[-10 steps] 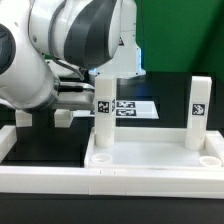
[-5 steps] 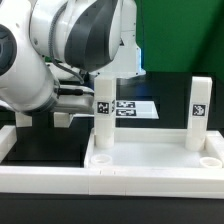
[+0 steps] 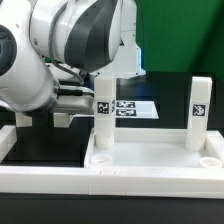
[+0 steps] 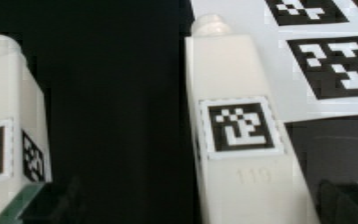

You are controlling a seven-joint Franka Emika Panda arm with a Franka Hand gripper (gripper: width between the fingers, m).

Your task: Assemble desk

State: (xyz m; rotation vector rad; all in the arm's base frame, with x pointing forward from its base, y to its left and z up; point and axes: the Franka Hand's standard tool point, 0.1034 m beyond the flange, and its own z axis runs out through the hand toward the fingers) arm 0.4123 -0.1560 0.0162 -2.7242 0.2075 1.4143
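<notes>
I can close my gripper on the lying white leg (image 4: 254, 190), because my gripper's fingers reach down on both sides of the leg in the wrist view. Closing now would hold it.
The desk's white tabletop (image 3: 150, 160) lies in front with two legs standing in its far corners, one on the exterior view's left (image 3: 103, 118) and one on the right (image 3: 198, 112). Behind it, two more legs lie on the black table, and only their ends (image 3: 63, 118) (image 3: 22, 117) show under the arm. In the wrist view my gripper (image 4: 190, 198) is open and straddles one lying leg (image 4: 238, 120), whose tag faces up. One finger (image 4: 346, 196) stands just clear of the leg. The other lying leg (image 4: 7, 120) is outside the jaws.
The marker board (image 3: 128, 108) lies on the table behind the left standing leg, and shows as the marker board (image 4: 327, 50) beside the straddled leg's far end. A long white rail (image 3: 60, 180) runs along the front. The arm's bulk (image 3: 60, 50) fills the upper left.
</notes>
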